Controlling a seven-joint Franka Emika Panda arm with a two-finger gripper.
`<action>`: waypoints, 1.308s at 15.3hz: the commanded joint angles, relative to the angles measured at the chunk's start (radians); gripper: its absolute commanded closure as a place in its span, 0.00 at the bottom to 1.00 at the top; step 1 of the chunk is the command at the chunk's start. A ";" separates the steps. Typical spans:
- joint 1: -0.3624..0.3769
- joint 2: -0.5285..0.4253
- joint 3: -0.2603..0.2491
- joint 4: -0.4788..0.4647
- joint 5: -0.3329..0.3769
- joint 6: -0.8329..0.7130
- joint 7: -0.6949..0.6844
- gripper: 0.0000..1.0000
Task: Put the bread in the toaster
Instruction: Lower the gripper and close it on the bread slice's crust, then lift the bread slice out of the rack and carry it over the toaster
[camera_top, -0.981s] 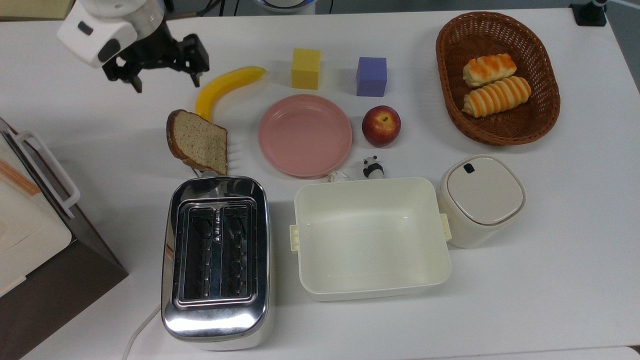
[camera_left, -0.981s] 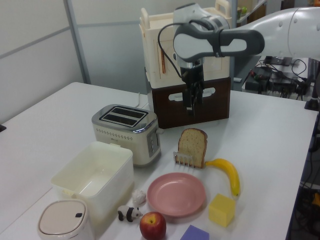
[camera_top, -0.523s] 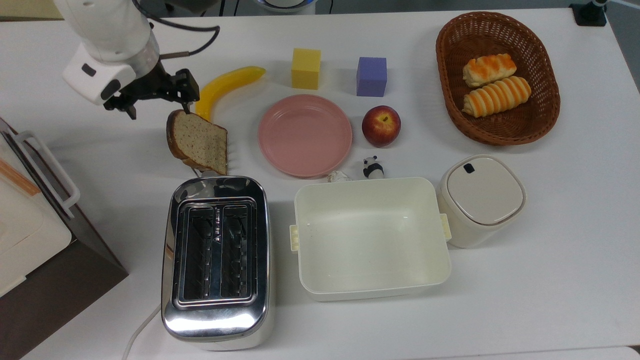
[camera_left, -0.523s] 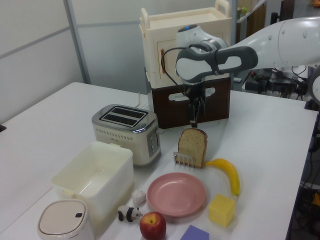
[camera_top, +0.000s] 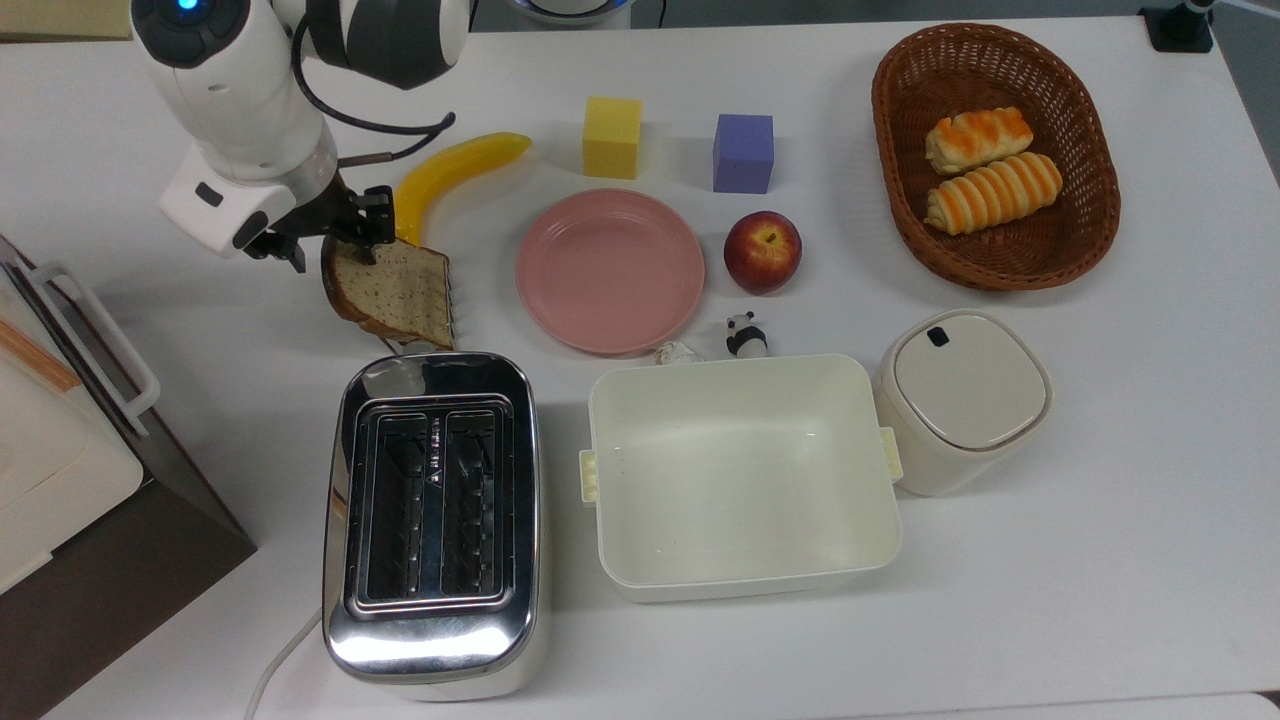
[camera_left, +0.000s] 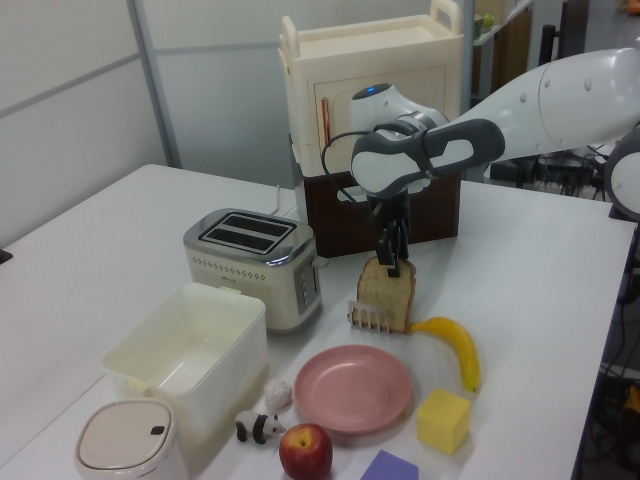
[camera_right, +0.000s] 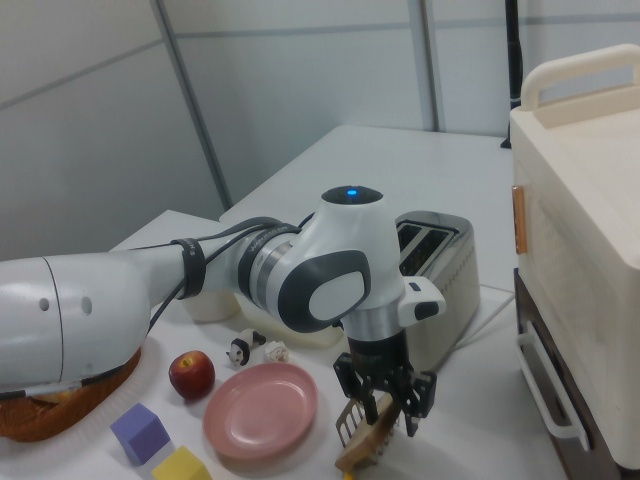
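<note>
The slice's lower crust needs to stay free to go into the toaster, so next I should pick up the bread slice with my gripper by its top edge.
The bread, a speckled brown slice with a dark crust, stands upright in a small white rack just behind the toaster in the top view. The chrome two-slot toaster has both dark slots empty. My gripper is open and lowered over the slice's rounded top edge, one finger on each side. In the left view the gripper sits right on top of the bread, to the right of the toaster. The right view shows the gripper spread around the bread.
A banana lies close beside the gripper. A pink plate, an apple, yellow and purple cubes, a basket of rolls, a cream tub, a lidded bin and a cabinet surround.
The gripper came down, from above and beside the slice to straddling its top edge. The slice's top has shifted slightly.
</note>
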 joint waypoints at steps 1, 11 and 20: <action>0.012 -0.030 0.002 -0.037 -0.003 0.028 0.004 0.78; 0.026 -0.105 0.010 0.036 0.033 -0.074 0.047 1.00; 0.026 -0.145 0.013 0.208 0.131 -0.110 0.113 1.00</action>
